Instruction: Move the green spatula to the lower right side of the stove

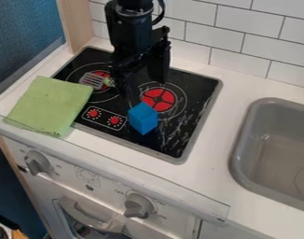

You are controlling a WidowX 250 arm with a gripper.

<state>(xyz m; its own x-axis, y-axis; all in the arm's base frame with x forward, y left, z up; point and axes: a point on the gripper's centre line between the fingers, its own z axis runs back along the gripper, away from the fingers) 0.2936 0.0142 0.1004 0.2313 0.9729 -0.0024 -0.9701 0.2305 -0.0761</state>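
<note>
The robot's gripper will grab the spatula by its handle next, to move the green spatula to the lower right side of the stove.
The black gripper (144,89) hangs from the top edge over the middle of the stove (201,95), its two fingers spread apart. Just left of the left finger is the green spatula (92,80), its slotted grey head over the left burner and a bit of green beside the gripper. The rest of its handle is hidden behind the gripper. I cannot tell whether spatula and finger touch.
A blue block (142,118) stands on the stove in front of the right burner. A folded green cloth (50,105) covers the stove's left edge. The grey sink (245,135) is at right, the tiled wall (248,39) behind.
</note>
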